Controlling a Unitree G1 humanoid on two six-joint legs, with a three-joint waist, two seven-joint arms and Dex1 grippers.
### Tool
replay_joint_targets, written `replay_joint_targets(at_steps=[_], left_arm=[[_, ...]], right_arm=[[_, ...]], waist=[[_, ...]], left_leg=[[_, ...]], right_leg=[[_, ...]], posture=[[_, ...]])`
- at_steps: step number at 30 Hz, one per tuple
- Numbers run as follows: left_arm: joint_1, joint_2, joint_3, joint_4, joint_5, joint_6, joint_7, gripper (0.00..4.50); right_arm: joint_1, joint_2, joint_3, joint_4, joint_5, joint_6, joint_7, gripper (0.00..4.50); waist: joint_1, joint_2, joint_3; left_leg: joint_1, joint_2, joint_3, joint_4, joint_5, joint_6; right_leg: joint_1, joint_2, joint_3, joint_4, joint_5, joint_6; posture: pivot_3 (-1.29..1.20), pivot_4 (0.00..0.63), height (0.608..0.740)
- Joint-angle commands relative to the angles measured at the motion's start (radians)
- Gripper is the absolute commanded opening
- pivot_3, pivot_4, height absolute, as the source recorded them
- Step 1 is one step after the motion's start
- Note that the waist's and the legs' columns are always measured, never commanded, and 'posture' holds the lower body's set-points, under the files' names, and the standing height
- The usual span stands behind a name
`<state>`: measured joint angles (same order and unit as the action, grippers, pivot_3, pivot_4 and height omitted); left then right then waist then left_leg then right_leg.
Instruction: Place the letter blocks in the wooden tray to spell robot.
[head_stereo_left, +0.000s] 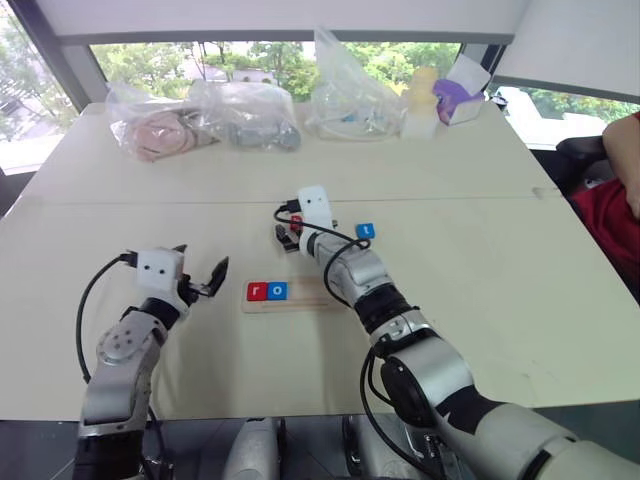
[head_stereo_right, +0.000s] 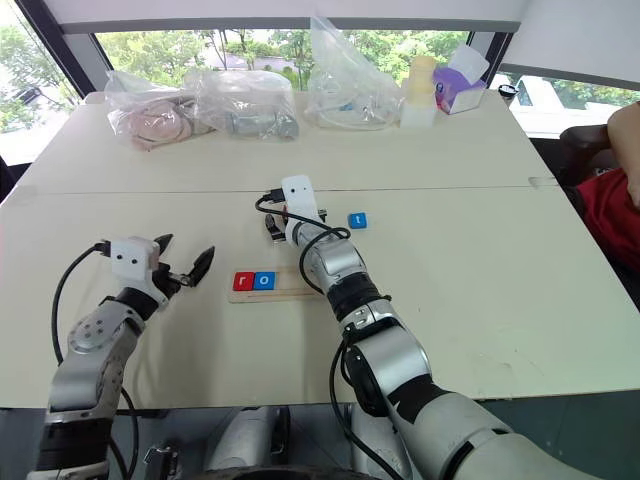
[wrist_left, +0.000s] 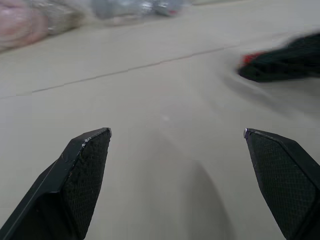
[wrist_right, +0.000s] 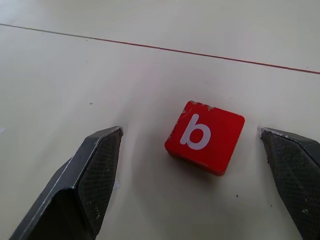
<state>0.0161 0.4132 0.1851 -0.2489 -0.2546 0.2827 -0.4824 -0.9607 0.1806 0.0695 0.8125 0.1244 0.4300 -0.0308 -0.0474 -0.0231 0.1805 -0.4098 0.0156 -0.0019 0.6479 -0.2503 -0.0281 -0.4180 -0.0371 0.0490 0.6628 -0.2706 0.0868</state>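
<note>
The robot's right gripper has both fingers low beside the red b block (wrist_right: 204, 137) and would hold the block by closing now, so it should close on the block.
The wooden tray (head_stereo_left: 312, 299) lies mid-table with a red "r" block (head_stereo_left: 257, 291) and a blue "o" block (head_stereo_left: 278, 291) at its left end. A blue "t" block (head_stereo_left: 365, 230) sits on the table behind the tray, to the right. A red "b" block (wrist_right: 205, 136) lies flat on the table between the fingers of my right gripper (wrist_right: 190, 130), which is open and apart from it on both sides. My left gripper (head_stereo_left: 203, 279) hovers left of the tray, open and empty.
Clear plastic bags (head_stereo_left: 160, 122) (head_stereo_left: 350, 95) and a purple-and-white box (head_stereo_left: 458, 100) line the table's far edge. A person in red (head_stereo_left: 615, 210) sits at the right edge. A seam (head_stereo_left: 150, 203) crosses the tabletop.
</note>
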Motion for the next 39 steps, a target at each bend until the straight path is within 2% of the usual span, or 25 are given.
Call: replay_joint_targets(at_steps=[1,5,6,8,9,13,19,22,23,27,29,31,33,35,39], left_arm=[[0.007,0.033,0.015,-0.072,-0.056,0.044,-0.042,4.46],[0.013,0.071,0.036,-0.093,-0.081,0.076,-0.062,4.46],[0.013,0.077,0.033,-0.096,-0.079,0.078,-0.060,4.50],[0.013,0.082,0.031,-0.098,-0.078,0.082,-0.059,4.50],[0.012,0.081,0.031,-0.098,-0.077,0.082,-0.056,4.50],[0.011,0.078,0.026,-0.094,-0.067,0.076,-0.046,4.50],[0.018,0.079,0.021,-0.111,-0.076,0.083,-0.048,4.50],[0.024,0.086,0.015,-0.139,-0.092,0.105,-0.060,4.50],[0.026,0.090,0.013,-0.152,-0.099,0.116,-0.066,4.50],[0.015,0.123,0.010,-0.229,-0.189,0.213,-0.114,4.50],[-0.005,0.148,0.006,-0.252,-0.227,0.255,-0.137,4.50],[-0.037,0.185,-0.012,-0.279,-0.273,0.306,-0.178,4.50],[-0.060,0.220,-0.030,-0.303,-0.320,0.357,-0.218,4.50],[-0.082,0.261,-0.054,-0.325,-0.360,0.402,-0.266,4.50],[-0.122,0.309,-0.119,-0.329,-0.379,0.425,-0.335,4.50]], right_arm=[[-0.010,0.054,-0.021,0.046,0.002,0.008,-0.006,4.50],[-0.008,0.067,-0.018,0.053,0.000,0.010,-0.020,4.50],[-0.008,0.072,-0.021,0.059,0.002,0.010,-0.025,4.24],[-0.009,0.080,-0.023,0.073,0.002,0.002,-0.037,3.61],[-0.013,0.083,-0.025,0.085,0.000,-0.005,-0.042,3.01],[-0.034,0.087,-0.036,0.139,-0.007,-0.034,-0.059,1.12],[-0.034,0.072,-0.022,0.128,-0.020,-0.048,-0.058,1.12],[0.000,0.039,-0.010,0.018,-0.023,-0.022,-0.047,1.12],[0.017,0.020,-0.008,-0.053,-0.023,0.003,-0.042,1.12],[0.156,-0.137,0.005,-0.613,-0.006,0.248,0.041,1.12],[0.247,-0.231,-0.009,-0.871,0.025,0.424,0.082,1.12],[0.369,-0.325,-0.071,-1.135,0.077,0.656,0.106,1.12],[0.464,-0.366,-0.134,-1.317,0.103,0.842,0.106,1.12],[0.537,-0.355,-0.195,-1.468,0.121,0.996,0.107,1.12],[0.629,-0.201,-0.311,-1.621,0.146,1.173,0.119,1.12]], waist=[[0.000,0.000,0.000],[0.000,0.000,0.000],[0.000,0.000,0.000],[0.000,0.000,0.000],[0.000,0.000,0.000],[-0.013,0.000,-0.001],[-0.022,0.000,-0.001],[-0.022,0.001,-0.001],[-0.020,0.001,-0.001],[-0.005,0.001,0.000],[0.007,0.002,0.000],[0.013,0.002,0.000],[0.013,0.002,0.000],[0.008,0.003,0.000],[-0.011,0.007,0.001]], left_leg=[[0.000,0.000,0.000,0.000,0.000,0.000],[0.001,0.000,0.000,0.000,0.000,0.000],[0.001,0.000,0.000,0.000,0.000,0.000],[0.001,0.000,0.000,0.000,0.000,0.000],[0.001,0.000,0.000,0.000,0.000,0.000],[0.001,0.000,0.001,-0.001,0.000,0.000],[0.002,0.000,0.000,-0.001,0.000,0.000],[0.001,0.000,0.001,-0.002,0.000,0.000],[0.001,0.000,0.001,-0.002,0.000,0.000],[-0.009,-0.001,0.000,-0.001,0.000,0.000],[-0.018,-0.002,0.000,0.000,0.000,-0.001],[-0.018,-0.002,0.000,-0.001,0.000,0.000],[-0.017,-0.001,-0.004,-0.003,0.000,0.000],[-0.017,0.000,-0.004,-0.005,0.000,0.000],[-0.015,0.001,-0.003,-0.005,0.000,0.000]], right_leg=[[0.000,0.000,0.000,0.000,0.000,-0.001],[0.001,-0.003,-0.004,0.000,-0.002,-0.004],[0.001,-0.004,-0.006,0.000,-0.002,-0.004],[0.001,-0.005,-0.007,0.000,-0.002,-0.004],[0.001,-0.006,-0.008,0.000,-0.002,-0.004],[0.001,-0.006,-0.008,-0.001,-0.002,-0.004],[0.002,-0.007,-0.009,-0.001,-0.002,-0.004],[0.001,-0.007,-0.009,-0.001,-0.002,-0.004],[0.001,-0.007,-0.009,-0.001,-0.002,-0.004],[-0.008,-0.009,-0.010,-0.002,-0.001,-0.003],[-0.014,-0.011,-0.011,-0.003,0.000,-0.001],[-0.013,-0.012,-0.014,-0.006,0.000,-0.001],[-0.010,-0.012,-0.019,-0.011,0.000,-0.001],[-0.010,-0.011,-0.021,-0.012,0.000,-0.001],[-0.010,-0.009,-0.020,-0.011,-0.001,-0.005]], posture=[[0.00,0.150,0.735],[0.00,0.150,0.735],[0.00,0.150,0.735],[0.00,0.150,0.735],[0.00,0.150,0.735],[0.00,0.150,0.735],[0.00,0.150,0.735],[0.00,0.150,0.735],[0.00,0.150,0.735],[0.00,0.150,0.735],[0.00,0.150,0.735],[0.00,0.150,0.735],[0.00,0.150,0.735],[0.00,0.150,0.735],[0.00,0.150,0.735]])
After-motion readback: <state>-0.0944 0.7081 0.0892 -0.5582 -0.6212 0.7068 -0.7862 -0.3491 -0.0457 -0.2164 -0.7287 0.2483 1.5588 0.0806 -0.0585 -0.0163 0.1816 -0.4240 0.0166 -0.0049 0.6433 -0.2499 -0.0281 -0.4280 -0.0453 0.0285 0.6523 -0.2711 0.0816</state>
